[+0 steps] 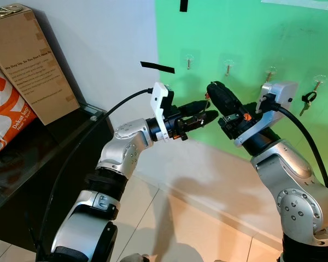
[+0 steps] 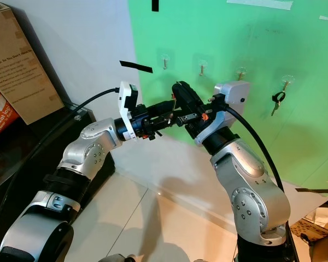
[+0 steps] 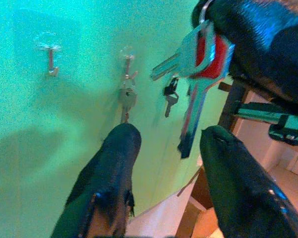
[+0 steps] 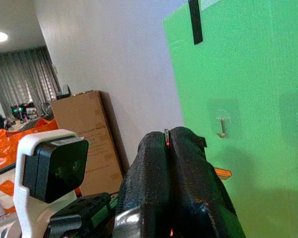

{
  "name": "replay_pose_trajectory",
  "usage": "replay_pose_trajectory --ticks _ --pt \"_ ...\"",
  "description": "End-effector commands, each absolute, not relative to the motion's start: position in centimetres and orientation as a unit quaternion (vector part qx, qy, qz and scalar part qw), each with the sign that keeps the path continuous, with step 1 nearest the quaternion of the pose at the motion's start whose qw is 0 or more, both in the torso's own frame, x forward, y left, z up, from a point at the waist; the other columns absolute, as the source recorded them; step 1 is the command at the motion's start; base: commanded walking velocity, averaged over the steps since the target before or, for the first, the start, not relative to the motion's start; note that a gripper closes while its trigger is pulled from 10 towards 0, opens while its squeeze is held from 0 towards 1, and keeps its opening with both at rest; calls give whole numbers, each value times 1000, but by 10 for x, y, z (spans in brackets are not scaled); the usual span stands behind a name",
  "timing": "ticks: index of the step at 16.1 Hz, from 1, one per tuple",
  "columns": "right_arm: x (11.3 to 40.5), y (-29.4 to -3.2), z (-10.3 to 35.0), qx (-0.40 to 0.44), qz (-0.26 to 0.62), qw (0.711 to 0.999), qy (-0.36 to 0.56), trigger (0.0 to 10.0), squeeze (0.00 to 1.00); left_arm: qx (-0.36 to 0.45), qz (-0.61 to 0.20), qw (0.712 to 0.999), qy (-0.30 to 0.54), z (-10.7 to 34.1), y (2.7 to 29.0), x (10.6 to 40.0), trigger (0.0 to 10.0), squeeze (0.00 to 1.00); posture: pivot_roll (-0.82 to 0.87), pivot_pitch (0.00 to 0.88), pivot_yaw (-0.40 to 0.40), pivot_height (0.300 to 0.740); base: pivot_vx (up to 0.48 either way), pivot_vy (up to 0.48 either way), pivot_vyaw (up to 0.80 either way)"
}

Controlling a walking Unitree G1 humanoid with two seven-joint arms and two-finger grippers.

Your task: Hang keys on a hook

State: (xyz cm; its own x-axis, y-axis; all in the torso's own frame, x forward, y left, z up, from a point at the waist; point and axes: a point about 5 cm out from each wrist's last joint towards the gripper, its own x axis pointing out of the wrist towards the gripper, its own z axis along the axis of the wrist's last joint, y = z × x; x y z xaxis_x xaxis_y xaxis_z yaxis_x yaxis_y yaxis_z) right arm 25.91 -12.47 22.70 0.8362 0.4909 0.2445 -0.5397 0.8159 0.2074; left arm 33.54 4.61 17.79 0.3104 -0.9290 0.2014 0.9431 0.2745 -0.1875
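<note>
The red-headed key has its head crowded by the silver key and my right gripper's fingers, so my left gripper will next grab the key by its free-hanging blade point(image 3: 191, 116).
My right gripper point(image 1: 214, 88) is raised in front of the green wall point(image 1: 251, 33) and shut on a bunch of keys point(image 3: 196, 54): a silver key and a red-headed one that dangle from its fingers. In the right wrist view the two fingers point(image 4: 154, 163) are pressed together. My left gripper point(image 3: 171, 134) is open around the hanging keys, one fingertip on each side of them and not touching. A row of small clear hooks point(image 1: 189, 59) runs along the wall. The far right hook point(image 1: 318, 82) carries a black key point(image 1: 308, 100). Another hook point(image 3: 128, 59) holds a silver key point(image 3: 125, 98).
A cardboard box point(image 1: 30, 60) and an orange bag point(image 1: 5, 114) stand on a dark cabinet point(image 1: 54, 147) to my left. Strips of black tape point(image 1: 157, 67) are stuck on the wall. Tiled floor point(image 1: 180, 229) lies below.
</note>
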Motion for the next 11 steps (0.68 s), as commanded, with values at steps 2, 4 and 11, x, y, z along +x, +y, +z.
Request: replay_pose_trajectory --ticks 2,4,11 --pt "256 -120 230 138 287 944 -92 10000 0 -126 -588 798 -33 184 47 339 0 0 -137 0 121 740 0 0 0" --pt "255 -119 230 138 290 943 -91 10000 0 -128 -590 797 -34 185 46 340 0 0 -138 0 125 740 0 0 0" --pt "252 -116 230 133 302 940 -88 10000 0 -124 -593 795 -32 185 41 343 0 0 -151 0 137 740 0 0 0"
